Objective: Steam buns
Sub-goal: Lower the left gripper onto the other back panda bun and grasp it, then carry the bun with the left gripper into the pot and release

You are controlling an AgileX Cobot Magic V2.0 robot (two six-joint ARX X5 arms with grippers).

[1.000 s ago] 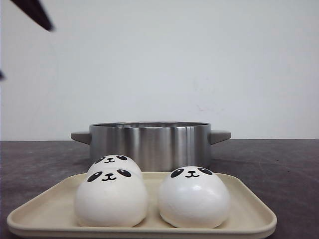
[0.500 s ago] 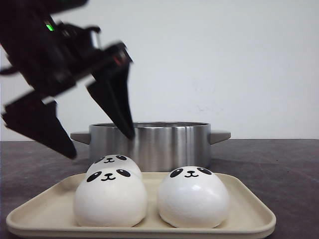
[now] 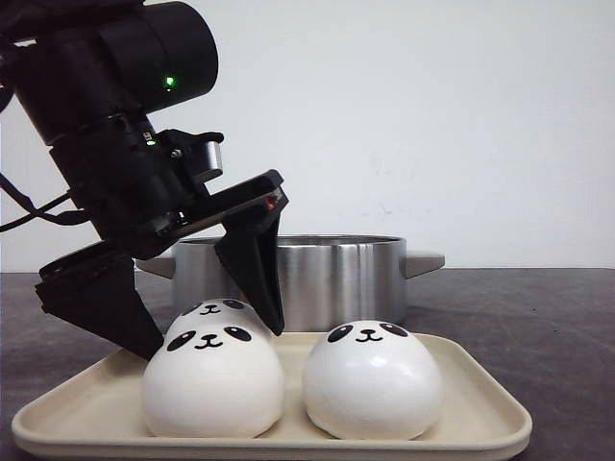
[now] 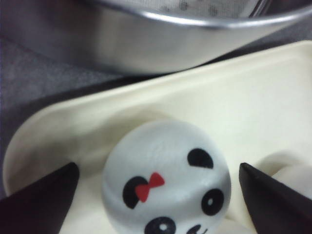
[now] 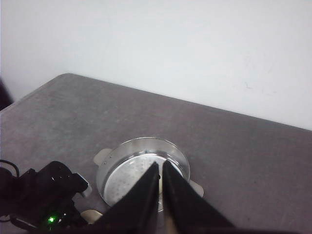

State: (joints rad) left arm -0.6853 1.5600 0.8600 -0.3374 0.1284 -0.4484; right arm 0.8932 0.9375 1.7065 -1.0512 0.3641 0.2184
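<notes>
Both fingers of my left gripper reach down on either side of the back bun, low over the cream tray [image 3: 485,408], so it is time to close on the bun.
Three white panda-faced buns sit on a cream tray [image 3: 485,408]: one at the front left [image 3: 213,384], one at the front right [image 3: 373,379], and one behind [image 3: 219,309]. My left gripper [image 3: 211,338] is open and low over the tray, one black finger on each side of the back bun without touching it. In the left wrist view this bun [image 4: 165,180] carries a red bow on one ear and lies midway between the fingers of the left gripper [image 4: 158,168]. My right gripper [image 5: 161,164] is shut and empty, high above the table.
A steel steamer pot [image 3: 317,274] with side handles stands just behind the tray. Its perforated floor [image 5: 126,178] shows from above with a panda bun partly visible on it. The tray's far rim [image 4: 234,83] lies close to the pot wall [image 4: 170,44]. Dark grey table all round.
My left arm has swung down from the upper left into view. Its open fingers have lowered to either side of the back bun. The buns have not moved.
</notes>
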